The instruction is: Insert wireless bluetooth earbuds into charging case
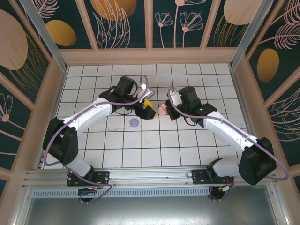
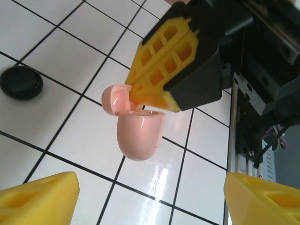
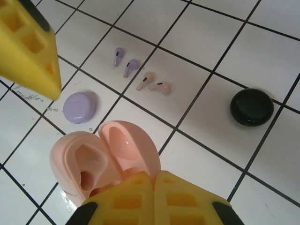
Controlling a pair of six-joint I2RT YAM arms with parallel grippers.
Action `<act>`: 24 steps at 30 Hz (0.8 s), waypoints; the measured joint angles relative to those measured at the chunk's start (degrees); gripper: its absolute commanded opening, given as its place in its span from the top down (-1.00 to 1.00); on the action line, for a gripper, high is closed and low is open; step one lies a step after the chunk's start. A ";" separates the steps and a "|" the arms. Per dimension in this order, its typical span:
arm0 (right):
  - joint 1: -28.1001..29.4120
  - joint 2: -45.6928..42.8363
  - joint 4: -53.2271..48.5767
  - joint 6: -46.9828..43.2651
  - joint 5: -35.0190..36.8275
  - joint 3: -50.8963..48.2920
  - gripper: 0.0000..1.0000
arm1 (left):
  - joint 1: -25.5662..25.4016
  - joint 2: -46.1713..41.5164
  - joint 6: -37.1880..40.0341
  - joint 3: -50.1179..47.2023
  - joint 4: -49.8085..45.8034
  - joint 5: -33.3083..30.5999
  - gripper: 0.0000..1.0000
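Note:
The left gripper should next grab the pink charging case by its lower body. The lid then stays open and the sockets stay free to insert the earbuds.
The pink charging case hangs open above the tiles, its empty sockets showing, with my right gripper shut on its lid edge. Two lilac-grey earbuds and two pale pink earbuds lie loose on the tiles beyond it. From the left wrist, the same case hangs below the right arm's yellow fingers. My left gripper stands open with nothing between its fingers, just short of the case. From above, both grippers meet mid-table, left and right, with the case between them.
A closed lilac case lies left of the pink one on the tiles and shows from above. A closed black case sits to the right, also seen from the left wrist. Wooden walls ring the white grid table.

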 measured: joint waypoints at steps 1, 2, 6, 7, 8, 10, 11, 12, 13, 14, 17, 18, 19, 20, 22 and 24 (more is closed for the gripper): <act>0.11 -0.22 0.00 -0.07 0.00 0.00 1.00 | 0.00 0.22 0.22 0.07 -0.35 0.39 -0.54; 0.22 -0.48 -0.02 -0.22 -0.17 0.02 1.00 | 0.00 0.52 0.42 0.09 -0.48 0.92 -0.53; 1.07 -0.83 -0.39 -0.44 -0.42 1.01 1.00 | 0.00 1.60 0.74 0.83 -1.05 2.60 -0.50; 1.31 -0.83 -0.39 -0.44 -0.42 1.29 1.00 | 0.00 1.77 0.83 1.05 -1.18 2.93 -0.49; 1.51 -0.83 -0.37 -0.46 -0.42 1.55 1.00 | 0.00 1.97 0.83 1.31 -1.33 3.23 -0.48; 1.84 -0.83 -0.37 -0.44 -0.44 1.95 1.00 | 0.00 2.25 0.85 1.88 -1.53 3.87 -0.47; 2.03 -0.83 -0.39 -0.44 -0.44 2.14 1.00 | 0.00 2.34 0.85 2.08 -1.55 4.22 -0.47; 2.21 -0.83 -0.39 -0.46 -0.44 2.32 1.00 | 0.00 2.43 0.85 2.27 -1.70 4.48 -0.46; 2.36 -0.83 -0.37 -0.44 -0.44 2.43 1.00 | 0.00 2.47 0.87 2.45 -1.75 4.61 -0.46; 2.51 -0.83 -0.37 -0.46 -0.44 2.49 1.00 | 0.00 2.58 0.90 2.62 -1.77 4.83 -0.45; 2.91 -0.83 -0.42 -0.46 -0.44 2.73 1.00 | 0.00 2.86 1.07 2.89 -1.88 5.14 -0.42; 3.06 -0.83 -0.44 -0.44 -0.44 2.89 1.00 | 0.00 3.04 1.09 2.95 -1.88 5.40 -0.41; 3.21 -0.83 -0.46 -0.46 -0.42 3.10 1.00 | 0.00 3.21 1.11 2.99 -1.90 5.57 -0.39; 3.37 -0.83 -0.44 -0.44 -0.42 3.28 1.00 | 0.00 3.48 1.22 3.06 -1.90 5.81 -0.37; 3.69 -0.83 -0.50 -0.46 -0.42 3.65 1.00 | 0.00 3.93 1.27 3.19 -1.90 6.12 -0.34; 3.98 -0.81 -0.66 -0.46 -0.42 4.04 1.00 | 0.00 4.31 1.29 3.28 -1.90 6.14 -0.31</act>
